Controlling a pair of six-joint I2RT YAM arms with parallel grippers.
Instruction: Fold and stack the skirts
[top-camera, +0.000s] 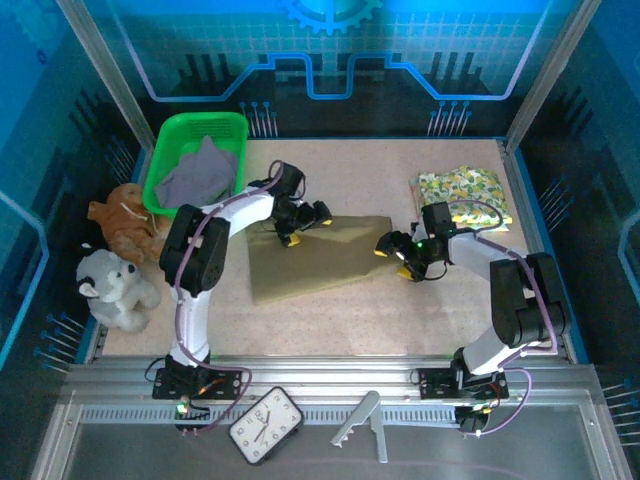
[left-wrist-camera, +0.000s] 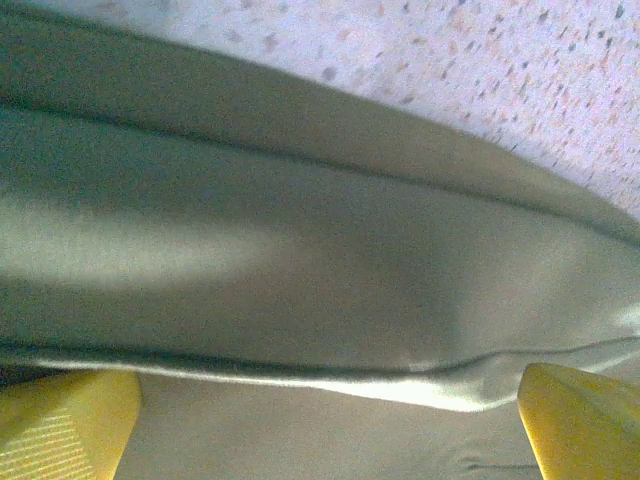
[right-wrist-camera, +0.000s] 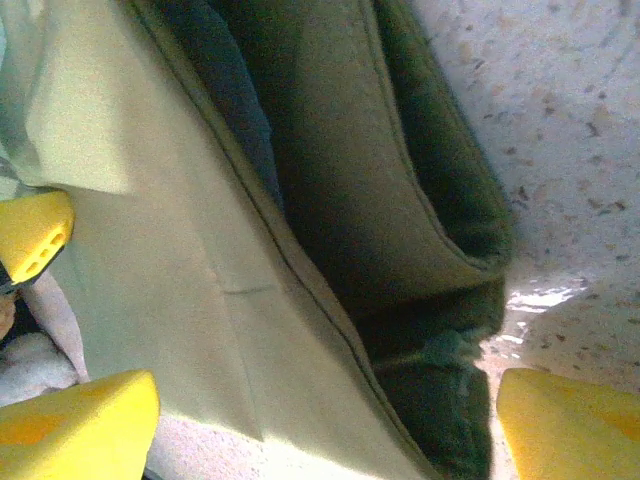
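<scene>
The right gripper grabs the olive-khaki skirt (top-camera: 315, 258) by the corner of its stitched open end (top-camera: 395, 262) next, to fold the stitched open end across.
An olive-khaki skirt (top-camera: 315, 258) lies folded on the table's middle. My left gripper (top-camera: 306, 229) hovers open over its far left edge. In the left wrist view the skirt's fold edge (left-wrist-camera: 400, 385) runs between the spread yellow fingertips (left-wrist-camera: 60, 425), with the gripper (left-wrist-camera: 325, 430) clamping nothing. My right gripper (top-camera: 396, 260) stands open at the skirt's right corner (right-wrist-camera: 300, 250); its gripper (right-wrist-camera: 325, 430) straddles the cloth with fingertips (right-wrist-camera: 570, 425) wide apart. A yellow-green floral skirt (top-camera: 465, 195) lies folded at the back right. A grey-lavender skirt (top-camera: 200, 170) sits in the basket.
The green basket (top-camera: 165, 150) stands at the back left. A brown plush toy (top-camera: 120, 225) and a white one (top-camera: 115, 290) sit on the table at its left edge. A clock (top-camera: 265, 425) and a grey bracket (top-camera: 360, 425) rest on the near rail.
</scene>
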